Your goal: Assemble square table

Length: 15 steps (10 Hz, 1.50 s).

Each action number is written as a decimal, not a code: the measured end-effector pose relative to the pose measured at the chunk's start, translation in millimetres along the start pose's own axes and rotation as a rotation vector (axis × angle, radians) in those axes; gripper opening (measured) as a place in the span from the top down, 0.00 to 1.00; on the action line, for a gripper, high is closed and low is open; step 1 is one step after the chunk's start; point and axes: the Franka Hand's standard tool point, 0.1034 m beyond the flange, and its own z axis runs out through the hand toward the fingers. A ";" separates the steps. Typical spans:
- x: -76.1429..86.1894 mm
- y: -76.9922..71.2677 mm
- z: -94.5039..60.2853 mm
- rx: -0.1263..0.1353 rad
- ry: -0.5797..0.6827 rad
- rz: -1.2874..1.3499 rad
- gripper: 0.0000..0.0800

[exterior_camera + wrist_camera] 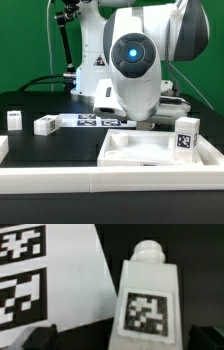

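Note:
The gripper would hold the tagged white leg [145, 325] if it closed now.
In the wrist view a white table leg [148, 297] lies on the black surface, its black-and-white tag facing up and its round peg end pointing away. My gripper [122, 339] is open and low over it, one dark finger [40, 336] on each side of the leg, neither touching it. In the exterior view the arm [135, 60] hides this gripper and leg. The square table top [150, 152], a white tray with a raised rim, lies at the front right. Another leg [186, 135] stands upright by its right side. Two more legs [14, 119] [46, 125] sit at the left.
The marker board [40, 274] lies flat right beside the leg under my gripper, and it also shows behind the arm [93, 121] in the exterior view. A long white rail [60, 180] borders the front of the black surface.

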 end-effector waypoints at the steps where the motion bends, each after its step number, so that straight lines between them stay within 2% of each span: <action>1: -0.2 -1.1 0.4 -0.001 0.000 -0.002 0.19; 3: 0.6 -1.3 -0.8 0.000 0.003 -0.002 0.20; 5: 1.2 -1.8 -1.0 0.001 0.006 -0.003 0.64; 8: 1.8 -2.1 -2.4 0.001 0.009 -0.004 0.64; 11: 5.0 1.6 -15.1 0.007 0.021 -0.031 0.64; 15: -3.3 11.0 -66.4 0.045 0.017 -0.070 0.64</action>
